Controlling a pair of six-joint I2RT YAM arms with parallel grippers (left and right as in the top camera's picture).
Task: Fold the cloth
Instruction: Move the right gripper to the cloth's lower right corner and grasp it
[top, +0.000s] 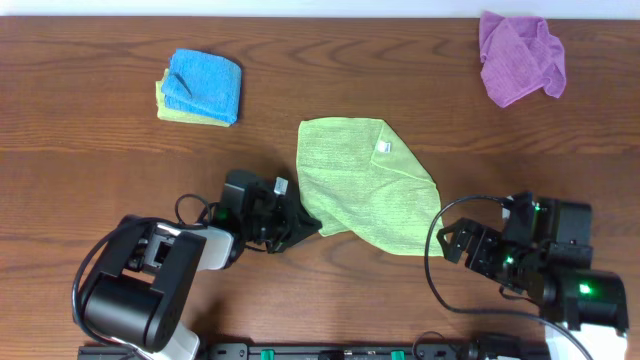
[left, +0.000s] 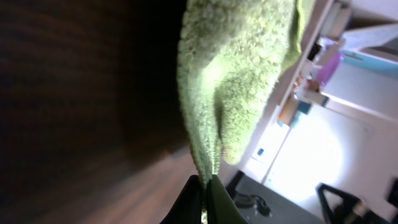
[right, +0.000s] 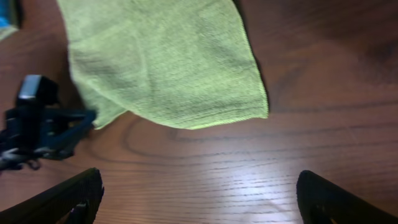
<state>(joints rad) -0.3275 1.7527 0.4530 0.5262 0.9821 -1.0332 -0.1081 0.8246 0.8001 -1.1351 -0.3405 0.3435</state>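
Next, my right gripper grabs the light green cloth's free near corner (top: 438, 249) (right: 262, 112), for both grippers to fold the cloth's near edge over evenly.
A light green cloth (top: 370, 185) lies on the table's middle with a small white tag on top. My left gripper (top: 305, 226) is shut on the cloth's near-left corner; in the left wrist view the green fabric (left: 236, 81) runs up from between the closed jaws (left: 206, 186). My right gripper (top: 455, 240) is open and empty, just right of the cloth's near-right corner. In the right wrist view the cloth (right: 161, 62) lies ahead of the spread fingers (right: 199, 193), with bare wood between them.
A folded blue cloth on a green one (top: 200, 88) sits at the far left. A crumpled purple cloth (top: 520, 58) lies at the far right. The table's front edge is close behind both arms.
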